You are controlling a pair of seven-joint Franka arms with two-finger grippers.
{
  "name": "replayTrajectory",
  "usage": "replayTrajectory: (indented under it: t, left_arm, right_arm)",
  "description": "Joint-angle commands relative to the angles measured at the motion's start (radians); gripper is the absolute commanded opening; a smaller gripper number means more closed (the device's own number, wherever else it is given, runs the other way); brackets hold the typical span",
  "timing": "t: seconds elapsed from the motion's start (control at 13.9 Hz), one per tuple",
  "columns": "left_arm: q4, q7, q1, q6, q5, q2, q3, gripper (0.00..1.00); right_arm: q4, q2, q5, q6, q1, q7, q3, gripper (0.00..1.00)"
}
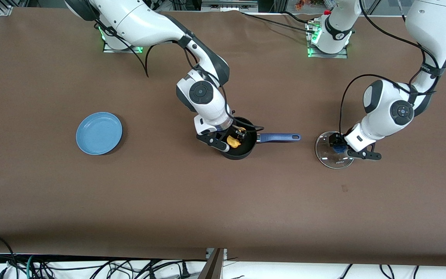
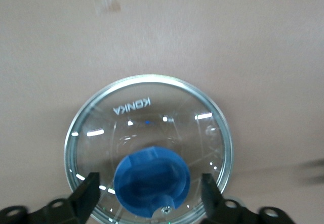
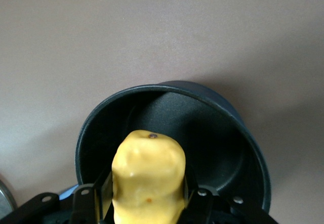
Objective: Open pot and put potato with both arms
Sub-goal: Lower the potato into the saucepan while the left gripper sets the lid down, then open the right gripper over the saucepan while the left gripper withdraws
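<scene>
The robot's right gripper should open now, as the potato [image 1: 234, 142] [image 3: 148, 176] is inside the pot's rim, over the pot's dark inside.
The black pot [image 1: 243, 154] stands uncovered mid-table, its blue handle [image 1: 279, 137] pointing toward the left arm's end. My right gripper [image 1: 233, 140] is over the pot's mouth, shut on the yellow potato [image 1: 234, 142]. In the right wrist view the potato [image 3: 148, 176] sits between the fingers [image 3: 104, 196], with the pot's dark inside [image 3: 217, 133] below it. The glass lid [image 1: 330, 157] lies flat on the table beside the handle's end. My left gripper [image 2: 151, 193] is open, its fingers [image 2: 88, 191] standing clear on either side of the lid's blue knob [image 2: 152, 178].
A flat blue plate [image 1: 99, 133] lies toward the right arm's end of the brown table. Cables hang along the table's edge nearest the front camera. The two arm bases stand along the farthest edge.
</scene>
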Motion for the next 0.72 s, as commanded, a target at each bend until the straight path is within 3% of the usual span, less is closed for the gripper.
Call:
replayTrajectory:
  t: [0.0, 0.07, 0.14, 0.36, 0.65]
  left_arm:
    - [0.087, 0.006, -0.01, -0.117, 0.023, -0.017, -0.018, 1.0]
    - [0.116, 0.008, -0.01, -0.157, 0.023, -0.044, -0.023, 1.0]
    - [0.153, 0.008, -0.01, -0.208, 0.023, -0.071, -0.034, 1.0]
    - [0.337, 0.008, -0.008, -0.441, 0.023, -0.117, -0.09, 1.0]
    - [0.637, 0.008, -0.008, -0.809, 0.018, -0.124, -0.143, 1.0]
  right_arm:
    - [0.011, 0.009, -0.014, -0.008, 0.008, -0.005, -0.005, 0.5]
    - [0.009, 0.009, -0.012, -0.01, 0.008, -0.001, -0.005, 0.79]
    - [0.009, 0.008, -0.012, -0.01, 0.008, 0.002, -0.005, 0.99]
    - [0.017, -0.003, -0.015, -0.032, 0.003, -0.007, -0.009, 1.0]
    - [0.111, -0.026, -0.042, -0.261, -0.046, -0.117, -0.009, 1.0]
